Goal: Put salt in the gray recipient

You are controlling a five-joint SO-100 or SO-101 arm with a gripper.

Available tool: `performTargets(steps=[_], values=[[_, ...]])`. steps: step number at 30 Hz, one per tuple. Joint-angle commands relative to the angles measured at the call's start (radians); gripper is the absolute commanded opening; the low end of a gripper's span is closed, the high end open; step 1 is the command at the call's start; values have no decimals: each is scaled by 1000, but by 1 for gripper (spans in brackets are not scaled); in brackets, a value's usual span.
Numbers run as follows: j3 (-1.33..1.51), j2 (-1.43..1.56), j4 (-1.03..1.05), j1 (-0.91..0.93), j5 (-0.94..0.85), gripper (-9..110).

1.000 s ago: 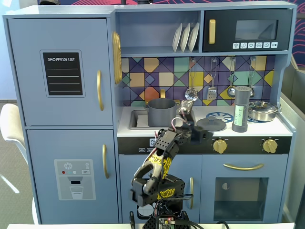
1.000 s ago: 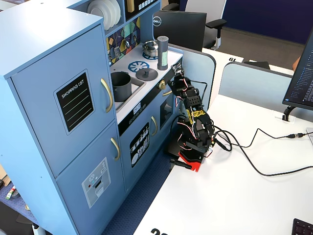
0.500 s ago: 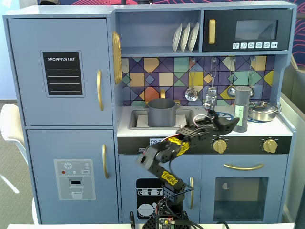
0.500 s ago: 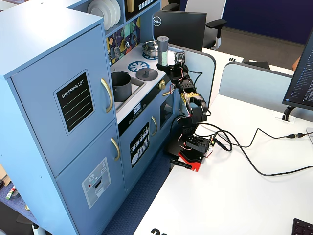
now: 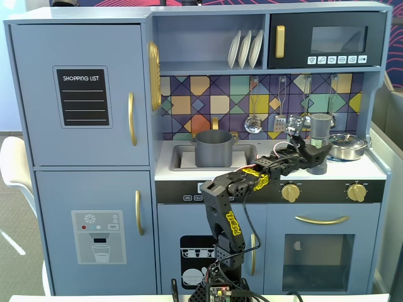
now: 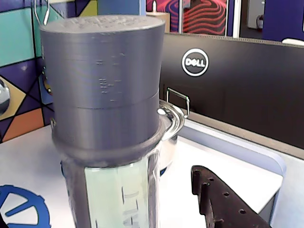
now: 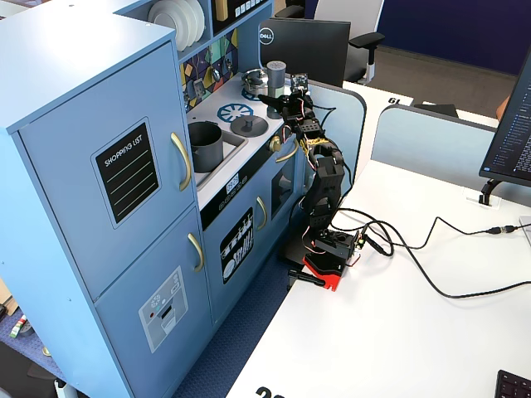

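Note:
My gripper grabs the tall gray shaker by its lower body [image 5: 318,165] next, to put salt in the gray pot [image 5: 213,150].
The salt [image 5: 321,126] is a tall gray shaker with a wider cap and a pale green label. It stands upright on the stove top at the right, in front of the steel pan. It fills the left of the wrist view [image 6: 107,95]. My gripper [image 5: 313,155] is open at the shaker's lower body. One dark finger [image 6: 216,199] shows to the shaker's right with a gap between them; the other finger is hidden. The gray recipient [image 5: 213,148] is a matte pot standing in the sink to the left, and it also shows in the side fixed view [image 7: 205,143].
A shiny steel pan [image 5: 347,146] stands just behind and right of the salt. A flat gray lid with a knob [image 7: 246,126] lies on a burner between the sink and the salt. Utensils hang on the back wall [image 5: 253,119]. Gold stove knobs [image 5: 290,192] sit below the counter edge.

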Motion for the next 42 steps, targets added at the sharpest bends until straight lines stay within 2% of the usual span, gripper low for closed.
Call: performTargets(steps=[1,8,20,22,26,27,35,38,42], values=[[-160,-69,0,-3,-6,58],[-351,-222,52,-20,-23,54],[-483,-327,100,-44,-44,49],[-499,-334,106,-49,-55,40],[-508,-328,146,-58,-87,4],[-508,-325,146,-58,-71,0],[-515,-213,84,-54,23,0],[-598,-129,227,-91,144,0],[-744,-23,548,-222,453,0]])
